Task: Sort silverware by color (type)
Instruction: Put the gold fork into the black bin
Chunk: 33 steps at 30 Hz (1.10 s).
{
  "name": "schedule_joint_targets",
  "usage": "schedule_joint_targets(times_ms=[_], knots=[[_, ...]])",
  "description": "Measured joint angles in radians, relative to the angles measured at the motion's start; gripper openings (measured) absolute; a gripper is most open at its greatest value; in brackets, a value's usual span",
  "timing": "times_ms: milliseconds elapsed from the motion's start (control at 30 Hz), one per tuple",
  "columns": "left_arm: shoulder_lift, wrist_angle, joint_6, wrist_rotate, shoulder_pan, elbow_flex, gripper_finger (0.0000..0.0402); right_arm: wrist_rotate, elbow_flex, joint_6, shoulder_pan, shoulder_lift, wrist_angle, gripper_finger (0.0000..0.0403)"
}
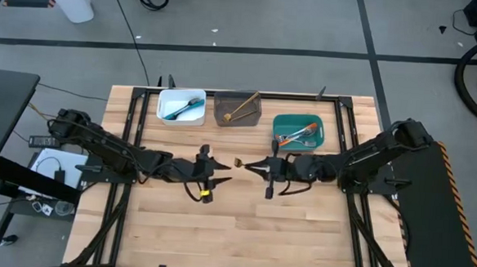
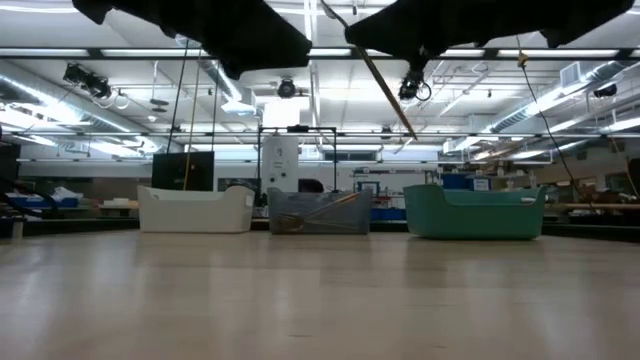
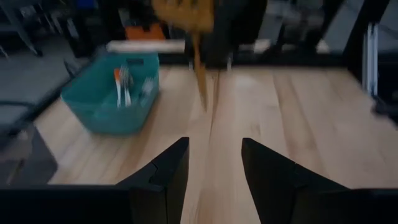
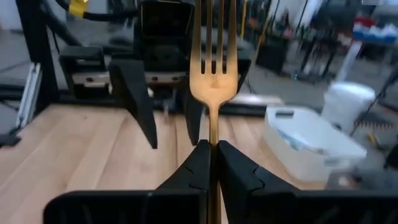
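My left gripper next needs to grip the golden fork by its slim handle [image 3: 200, 71] to sort it into the grey bin.
My right gripper [image 1: 251, 164] hovers over the table's middle, shut on a golden fork [image 4: 213, 56] whose tines point up. My left gripper [image 1: 222, 180] faces it from the table's left, a short way off, open and with nothing between its fingers [image 3: 168, 168]. In the left wrist view the golden fork [image 3: 200, 68] shows blurred ahead of those fingers. At the far edge a blue-handled fork lies in the white bin [image 1: 166, 105]. A golden one lies in the grey bin [image 1: 223, 115], and orange-handled forks lie in the teal bin [image 1: 281, 129]. My right gripper pinches the golden fork's handle just behind its head [image 4: 213, 135] between the two shut fingers. The fingers are about level and come from the table's right. The fork slants across them, its tines up and its handle hanging below the fingertips, lifted clear of the table.
The three bins stand in a row along the table's far edge, white at the left, grey in the middle, teal toward the right. Bare wood [image 1: 241, 232] lies between the arms and the near edge. Black frame rails run along the table's left and right sides.
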Motion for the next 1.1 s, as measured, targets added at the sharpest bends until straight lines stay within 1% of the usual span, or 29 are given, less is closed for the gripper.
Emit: schedule_joint_targets(times_ms=[100, 233, 300, 400, 467, 600, 733, 867, 1000, 1100], knots=[[0.015, 0.077, 0.022, -0.004, 0.007, -0.001, 0.0156, -0.035, -0.019, -0.054, -0.01, 0.025, 0.112, 0.0027], [0.069, 0.218, 0.029, 0.012, 0.029, 0.001, 0.0156, -0.082, -0.017, -0.119, -0.016, 0.058, 0.269, 0.0027], [0.091, 0.248, 0.041, 0.016, 0.04, -0.002, 0.0156, -0.103, -0.017, -0.144, -0.018, 0.066, 0.327, 0.0027], [0.126, 0.334, 0.066, 0.015, 0.046, 0.0, 0.0156, -0.114, -0.013, -0.168, -0.021, 0.069, 0.385, 0.0027], [0.143, 0.401, 0.09, 0.021, 0.049, 0.0, 0.0156, -0.117, -0.013, -0.184, -0.021, 0.071, 0.401, 0.0027], [0.169, 0.484, 0.102, 0.06, 0.056, 0.0, 0.0156, -0.118, -0.013, -0.201, -0.022, 0.074, 0.429, 0.0027], [0.19, 0.54, 0.102, 0.06, 0.075, 0.003, 0.0156, -0.122, -0.013, -0.209, -0.025, 0.074, 0.447, 0.0027], [0.212, 0.563, 0.104, 0.064, 0.095, 0.033, 0.0156, -0.144, -0.013, -0.207, -0.03, 0.074, 0.477, 0.0027], [0.247, 0.56, 0.115, 0.13, 0.118, 0.079, 0.0156, -0.15, -0.013, -0.214, -0.03, 0.073, 0.489, 0.0027], [0.254, 0.556, 0.16, 0.136, 0.121, 0.101, 0.0148, -0.149, -0.013, -0.215, -0.03, 0.073, 0.491, 0.0027]])
